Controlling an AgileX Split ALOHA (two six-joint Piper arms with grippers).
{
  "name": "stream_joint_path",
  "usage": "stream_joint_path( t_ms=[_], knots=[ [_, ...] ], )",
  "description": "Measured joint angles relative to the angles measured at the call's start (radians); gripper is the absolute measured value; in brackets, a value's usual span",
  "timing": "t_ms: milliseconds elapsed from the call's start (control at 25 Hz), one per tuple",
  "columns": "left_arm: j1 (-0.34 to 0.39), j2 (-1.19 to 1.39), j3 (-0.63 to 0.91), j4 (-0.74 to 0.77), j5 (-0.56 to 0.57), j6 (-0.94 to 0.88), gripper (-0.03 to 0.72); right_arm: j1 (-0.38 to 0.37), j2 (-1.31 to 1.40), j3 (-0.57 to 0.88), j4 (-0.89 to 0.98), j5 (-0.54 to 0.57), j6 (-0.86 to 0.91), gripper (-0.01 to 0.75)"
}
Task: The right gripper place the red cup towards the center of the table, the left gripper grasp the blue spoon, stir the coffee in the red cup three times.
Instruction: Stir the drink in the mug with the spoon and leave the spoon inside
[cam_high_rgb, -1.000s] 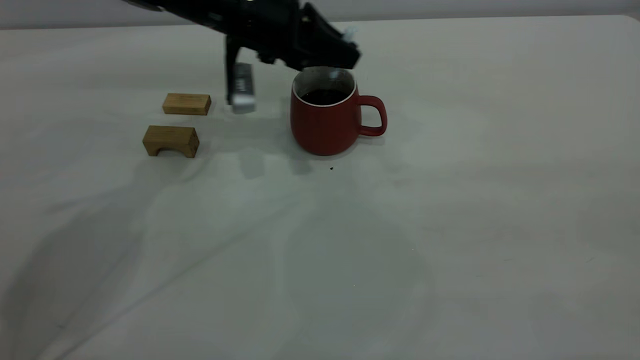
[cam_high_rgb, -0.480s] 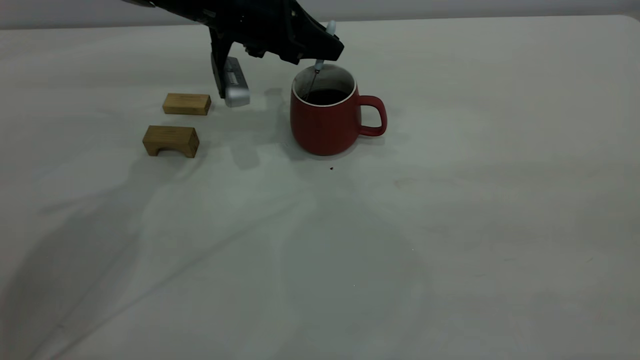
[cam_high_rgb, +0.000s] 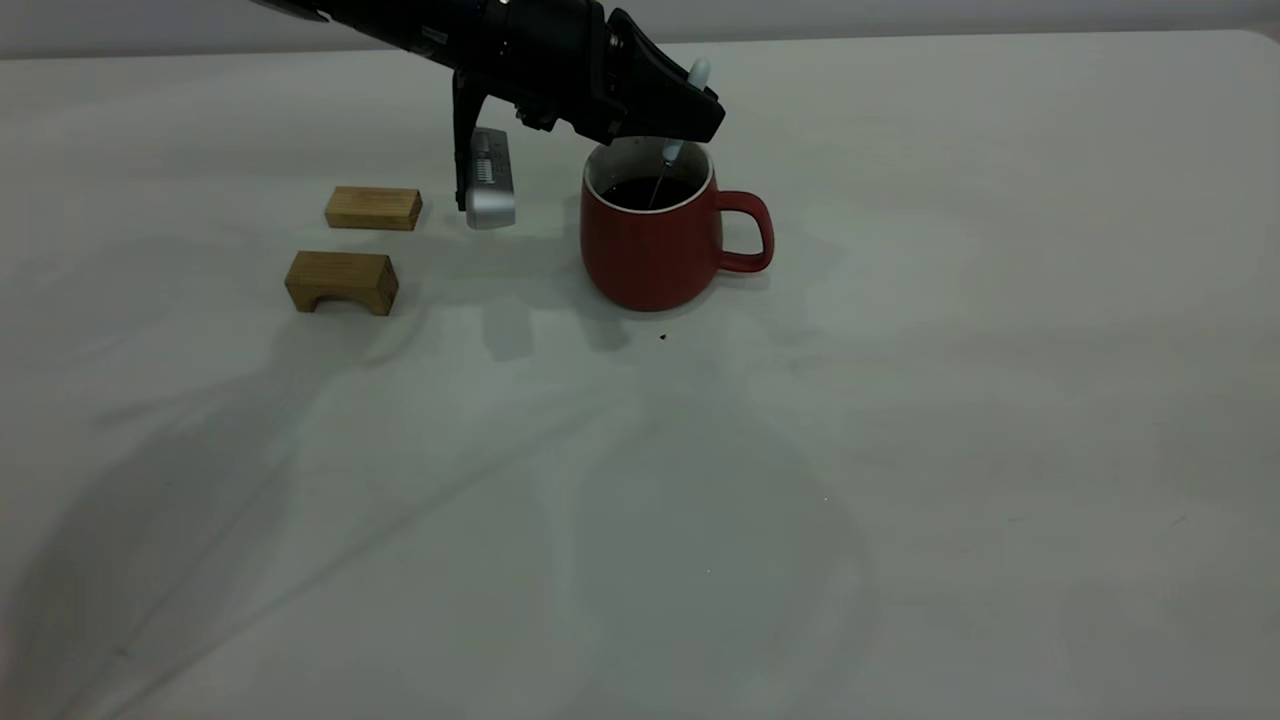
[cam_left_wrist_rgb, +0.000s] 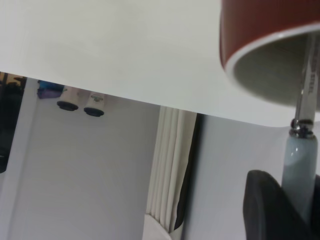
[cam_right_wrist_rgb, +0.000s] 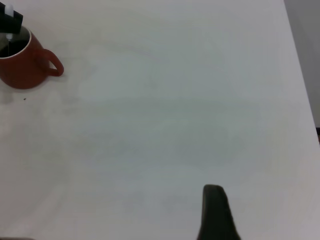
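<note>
The spoon is ready for my left gripper to release now. It would stay resting there, since the spoon's metal neck (cam_left_wrist_rgb: 307, 90) slants down inside the red cup's rim (cam_left_wrist_rgb: 245, 47).
The red cup (cam_high_rgb: 650, 250) stands on the table (cam_high_rgb: 900, 450) at the middle of the back part, handle to the right, with dark coffee (cam_high_rgb: 648, 192) inside. My left gripper (cam_high_rgb: 700, 115) hovers over the cup's rim, shut on the blue spoon (cam_high_rgb: 697, 73), whose metal neck slants down into the coffee. The left wrist view shows the pale handle of the spoon (cam_left_wrist_rgb: 299, 165) clamped beside a dark finger (cam_left_wrist_rgb: 267, 210), under the cup (cam_left_wrist_rgb: 265, 25). Of my right gripper only one finger (cam_right_wrist_rgb: 215, 212) shows, with nothing beside it, far from the cup (cam_right_wrist_rgb: 22, 70).
Two wooden blocks (cam_high_rgb: 373, 208) (cam_high_rgb: 342, 282) lie left of the cup. The silver module (cam_high_rgb: 487, 180) of the left arm hangs between them and the cup. A dark speck (cam_high_rgb: 662, 337) lies just in front of the cup.
The left gripper swung left across the cup's mouth and has come back to the right, carrying the spoon through the coffee. The cup has stayed in place.
</note>
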Motion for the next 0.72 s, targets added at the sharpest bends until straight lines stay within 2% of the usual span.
stream_joint_path(
  t_ms=[200,280,360,440,560,640,720],
  knots=[
    [0.000,0.000,0.000,0.017,0.004,0.000,0.146,0.000,0.000,0.000,0.000,0.000,0.000,0.552],
    [0.000,0.000,0.000,0.046,0.006,0.000,0.182,0.000,0.000,0.000,0.000,0.000,0.000,0.552],
    [0.000,0.000,0.000,0.087,0.007,0.006,0.272,0.000,0.000,0.000,0.000,0.000,0.000,0.552],
    [0.000,-0.001,0.000,0.131,-0.003,0.043,0.393,0.000,0.000,0.000,0.000,0.000,0.000,0.552],
    [0.000,-0.014,0.000,0.201,-0.034,0.182,0.526,0.000,0.000,0.000,0.000,0.000,0.000,0.552],
    [0.000,-0.034,0.000,0.231,-0.044,0.305,0.567,0.000,0.000,0.000,0.000,0.000,0.000,0.552],
    [0.000,-0.060,0.000,0.255,-0.045,0.438,0.576,0.000,0.000,0.000,0.000,0.000,0.000,0.552]
  ],
)
